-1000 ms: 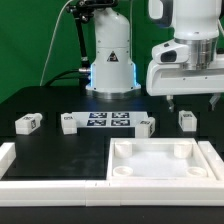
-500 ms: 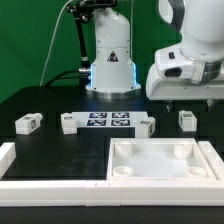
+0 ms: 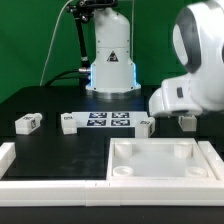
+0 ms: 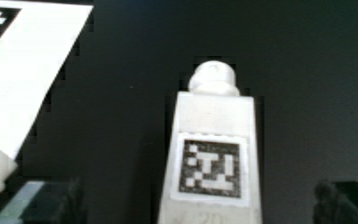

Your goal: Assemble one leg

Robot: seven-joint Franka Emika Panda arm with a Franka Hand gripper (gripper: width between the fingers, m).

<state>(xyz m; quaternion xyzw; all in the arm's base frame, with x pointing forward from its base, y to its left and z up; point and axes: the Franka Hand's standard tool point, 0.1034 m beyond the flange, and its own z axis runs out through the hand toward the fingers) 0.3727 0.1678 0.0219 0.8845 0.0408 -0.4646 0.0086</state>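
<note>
My gripper grabs the leg by its tagged body next, so the leg's rounded peg stays free to enter the tray's corner socket.
Several small white legs with square tags lie on the black table: one at the exterior view's left, one and one at the ends of the marker board, and one at the right, partly hidden by the arm. In the wrist view a leg with a rounded peg lies lengthwise between my fingers. My gripper is open, with a dark gap between each fingertip and the leg. It holds nothing.
The marker board lies mid-table, and shows as a white sheet in the wrist view. The large white square tray with corner sockets sits at the front right. A white rail runs along the front left.
The arm has swung down and toward the camera, so the wrist now fills the exterior view's right and covers part of the rightmost leg. The legs, board and tray have not moved.
</note>
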